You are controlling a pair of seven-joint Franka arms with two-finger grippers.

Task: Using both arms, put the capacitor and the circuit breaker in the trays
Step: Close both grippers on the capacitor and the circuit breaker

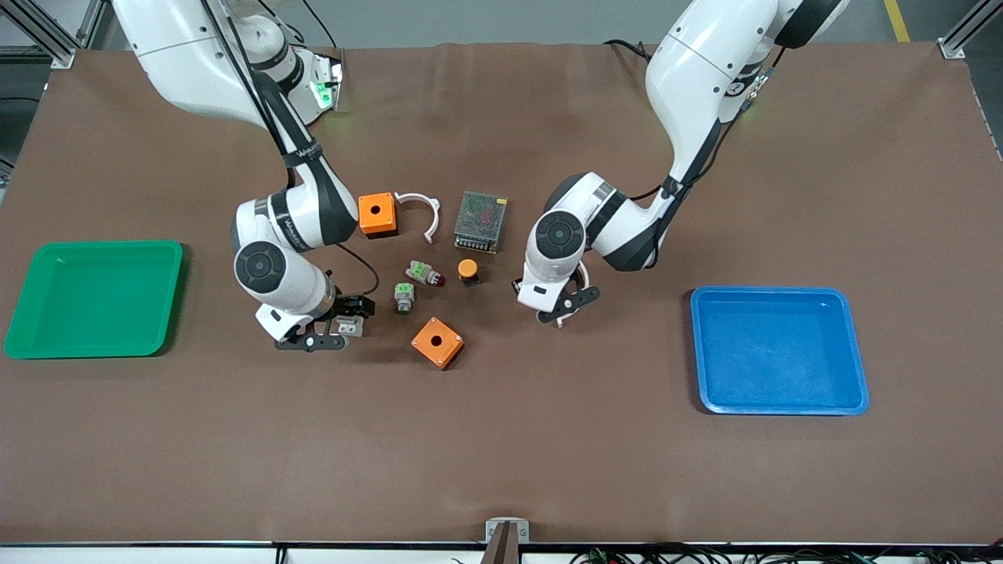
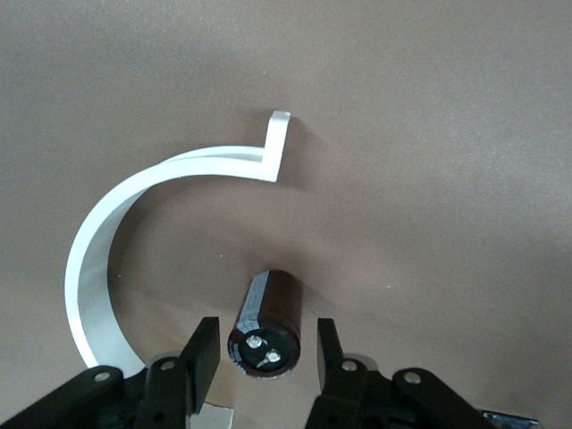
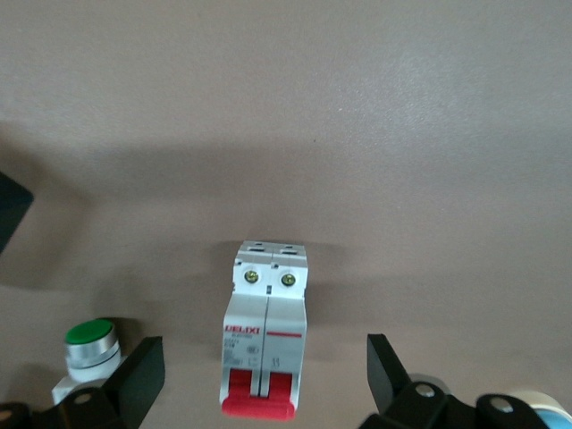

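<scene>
My right gripper grabs the circuit breaker (image 1: 350,326) by its body beside the red levers next, to place it in the green tray (image 1: 95,301).
The capacitor (image 2: 268,308), a small dark cylinder with two pale terminals on its end, lies on the brown mat inside the arc of a white curved clip (image 2: 98,259). My left gripper (image 2: 264,338) is open, low over it, with a finger on each side and a gap to each. In the front view the left gripper (image 1: 558,304) hides the capacitor. The circuit breaker (image 3: 266,304), light grey with red levers, lies flat on the mat. My right gripper (image 3: 265,357) is wide open around it without touching. Both also show in the front view: the breaker (image 1: 350,326) and the right gripper (image 1: 343,324).
A green tray (image 1: 94,345) sits at the right arm's end and a blue tray (image 1: 780,403) at the left arm's end. Between the grippers lie two orange boxes (image 1: 378,214) (image 1: 437,342), a power supply (image 1: 480,222), an orange-capped button (image 1: 468,271), two green-topped parts (image 1: 425,272) (image 1: 403,296) and another white clip (image 1: 419,205).
</scene>
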